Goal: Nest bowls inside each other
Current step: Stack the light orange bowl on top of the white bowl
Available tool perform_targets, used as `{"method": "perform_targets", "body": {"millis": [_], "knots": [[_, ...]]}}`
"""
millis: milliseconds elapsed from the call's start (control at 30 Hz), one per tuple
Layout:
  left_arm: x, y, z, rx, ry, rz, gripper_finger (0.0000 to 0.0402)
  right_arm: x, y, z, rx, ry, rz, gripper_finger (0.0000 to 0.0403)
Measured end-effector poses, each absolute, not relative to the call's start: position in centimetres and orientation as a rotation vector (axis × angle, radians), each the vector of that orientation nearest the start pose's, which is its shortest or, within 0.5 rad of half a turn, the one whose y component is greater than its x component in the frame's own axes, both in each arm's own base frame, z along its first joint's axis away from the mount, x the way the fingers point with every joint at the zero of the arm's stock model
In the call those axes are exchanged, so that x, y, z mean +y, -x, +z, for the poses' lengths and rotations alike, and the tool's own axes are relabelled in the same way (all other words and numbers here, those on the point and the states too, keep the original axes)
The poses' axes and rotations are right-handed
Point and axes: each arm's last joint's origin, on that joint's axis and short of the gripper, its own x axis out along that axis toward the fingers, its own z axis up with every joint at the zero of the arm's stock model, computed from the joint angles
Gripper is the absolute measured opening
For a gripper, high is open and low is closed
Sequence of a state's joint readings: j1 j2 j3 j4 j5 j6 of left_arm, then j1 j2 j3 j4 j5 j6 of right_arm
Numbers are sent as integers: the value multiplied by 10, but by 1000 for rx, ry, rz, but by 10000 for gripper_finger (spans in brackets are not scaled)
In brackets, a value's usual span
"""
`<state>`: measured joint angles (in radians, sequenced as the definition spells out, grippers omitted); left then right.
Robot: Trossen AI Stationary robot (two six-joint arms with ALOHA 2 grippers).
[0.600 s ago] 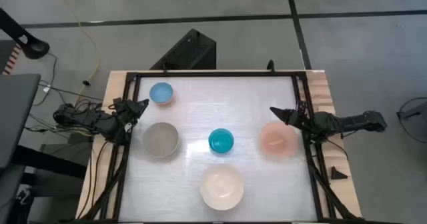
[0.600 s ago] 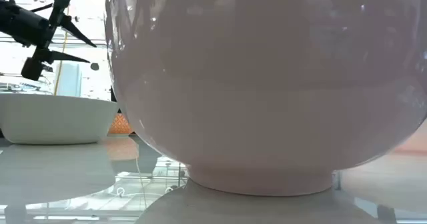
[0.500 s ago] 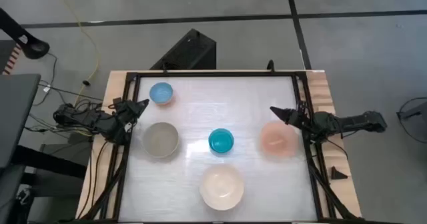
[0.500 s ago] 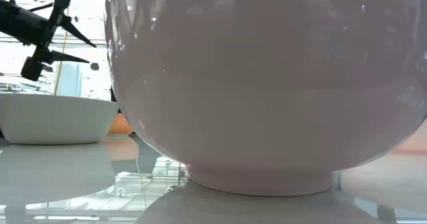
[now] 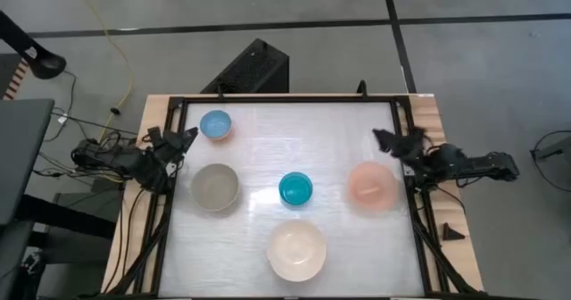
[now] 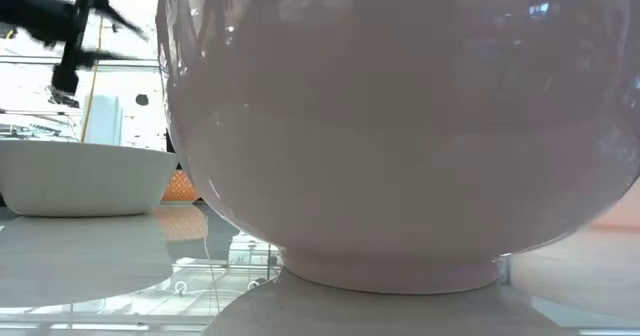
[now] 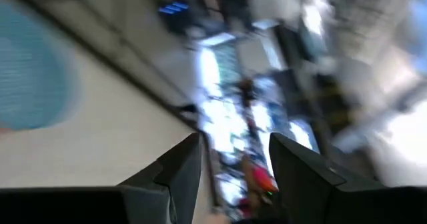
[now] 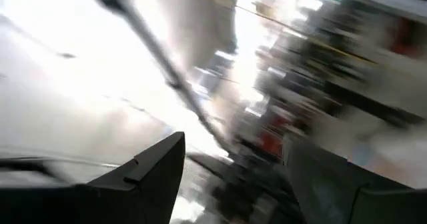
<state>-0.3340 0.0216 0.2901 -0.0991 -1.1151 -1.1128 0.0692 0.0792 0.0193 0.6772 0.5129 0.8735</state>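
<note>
The robot's right hand should next take the salmon-orange bowl by its rim (image 5: 393,171), so that this bowl can nest with the cream-white bowl (image 5: 296,251).
Five bowls stand on their bases on the white table: light blue (image 5: 215,124) at the far left, grey-beige (image 5: 215,187), teal (image 5: 295,188) in the middle, salmon-orange (image 5: 372,187) on the right and cream-white (image 5: 296,250) near the front edge. The cream-white bowl (image 6: 400,126) fills the low view. My left gripper (image 5: 186,137) hovers open at the table's left edge, between the light blue and grey-beige bowls; the light blue bowl (image 7: 30,71) shows in its wrist view. My right gripper (image 5: 384,139) hovers open at the right edge, beyond the salmon-orange bowl's far rim.
A black frame (image 5: 285,99) runs around the table top. Cables (image 5: 89,153) lie off the left side, and a black box (image 5: 254,68) stands behind the far edge. Bare table surface (image 5: 303,135) lies between the bowls at the far middle.
My right gripper has drawn back toward the table's right and far edges, away from the salmon-orange bowl, and has turned. My left gripper has risen a little, as the low view shows. Both stay open. No bowl has moved.
</note>
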Motion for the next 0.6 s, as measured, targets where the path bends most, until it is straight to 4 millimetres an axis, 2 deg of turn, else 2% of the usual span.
{"method": "perform_targets", "body": {"millis": [133,267,333,433,533,600], "knots": [[5,-54,279,-669,1022,353,166,-8,-60,250,-1003,-880,16,285],[4,-40,307,-885,856,87,166,-6,-48,290,-1015,-741,47,285],[4,-36,314,-965,784,36,166,-5,-50,315,-911,-686,11,285],[3,-37,317,-991,714,40,166,-2,-60,352,-690,-623,-41,285],[2,-43,317,-957,700,97,166,4,-79,383,-407,-574,-48,285],[1,-47,316,-934,698,128,166,10,-93,395,-176,-561,-42,285]]}}
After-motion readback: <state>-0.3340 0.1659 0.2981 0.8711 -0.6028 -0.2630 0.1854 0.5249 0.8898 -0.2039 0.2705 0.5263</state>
